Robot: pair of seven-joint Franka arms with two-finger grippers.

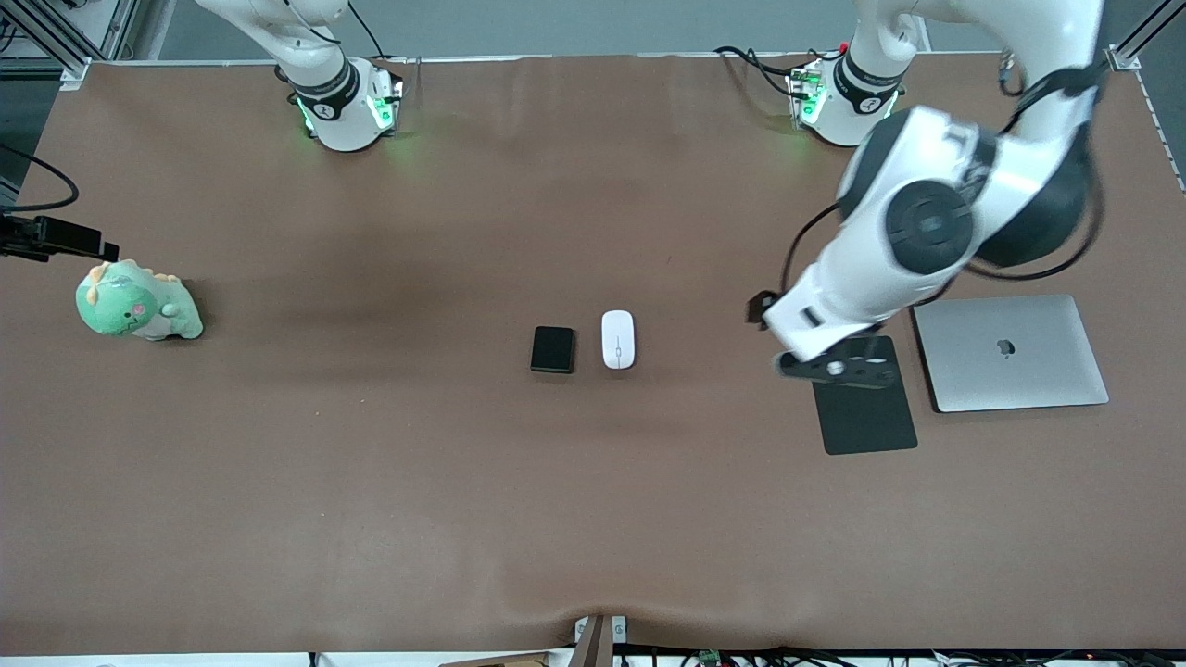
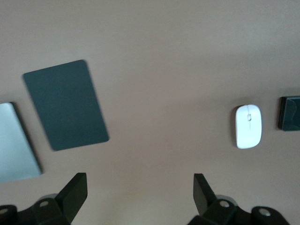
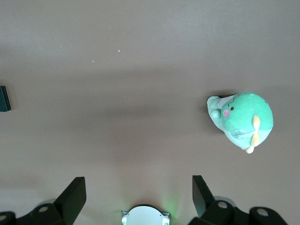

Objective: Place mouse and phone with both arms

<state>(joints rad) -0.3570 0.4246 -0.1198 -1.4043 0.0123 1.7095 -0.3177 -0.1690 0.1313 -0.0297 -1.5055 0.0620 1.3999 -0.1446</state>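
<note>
Next, my left gripper grabs the white mouse's rounded sides, to place the mouse on the black mouse pad (image 1: 864, 418) (image 2: 66, 105).
The white mouse (image 1: 618, 339) lies near the table's middle, with the black phone (image 1: 553, 349) beside it toward the right arm's end. Both also show in the left wrist view: the mouse (image 2: 248, 125) and the phone (image 2: 289, 113) at the picture's edge. My left gripper (image 1: 839, 368) hangs open and empty over the black mouse pad's edge; its fingers (image 2: 75, 190) stand wide apart. My right gripper (image 3: 138, 183) is open and empty, high over the table (image 3: 145, 216). It is partly in the front view, at the left edge. The phone's edge (image 3: 3, 98) shows in the right wrist view.
A black mouse pad (image 1: 866, 417) and a closed silver laptop (image 1: 1010, 352) lie side by side toward the left arm's end. A green dinosaur plush (image 1: 134, 303) sits toward the right arm's end. A black camera mount (image 1: 56, 239) sticks in near the plush.
</note>
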